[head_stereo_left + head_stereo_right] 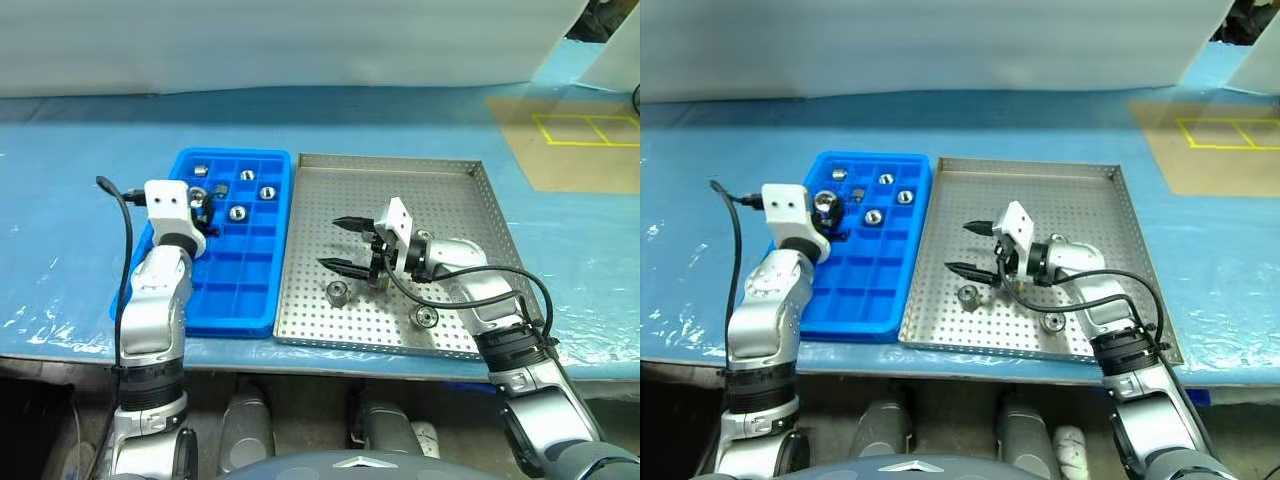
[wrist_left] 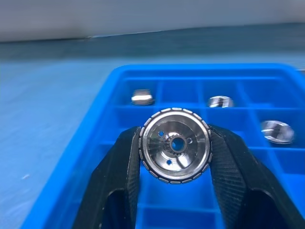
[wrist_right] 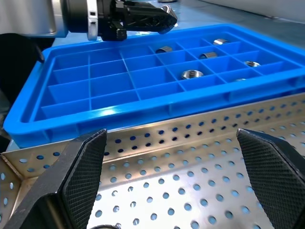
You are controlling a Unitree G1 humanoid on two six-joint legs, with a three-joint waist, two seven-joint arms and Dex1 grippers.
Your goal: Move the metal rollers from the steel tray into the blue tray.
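The metal roller hangs above the blue tray's sections in the left wrist view, so it should go about 7 cm back toward my base and about 5 cm down before my left gripper releases it.
My left gripper (image 1: 203,203) is shut on one metal roller (image 2: 175,145), held level over the left back part of the blue tray (image 1: 235,290). Several more rollers lie in the blue tray's back compartments, one of them (image 1: 237,212) just right of the gripper. The steel tray (image 1: 450,200) stands right of the blue tray, with two rollers near its front: one (image 1: 338,292) below my right gripper and one (image 1: 427,317) further right. My right gripper (image 1: 335,243) hangs open over the steel tray, pointing toward the blue tray, with nothing between its fingers (image 3: 81,167).
Both trays sit side by side on a blue-covered table. A brown board with yellow tape lines (image 1: 570,140) lies at the back right. A white sheet runs along the back. A black cable (image 1: 125,215) loops off my left wrist.
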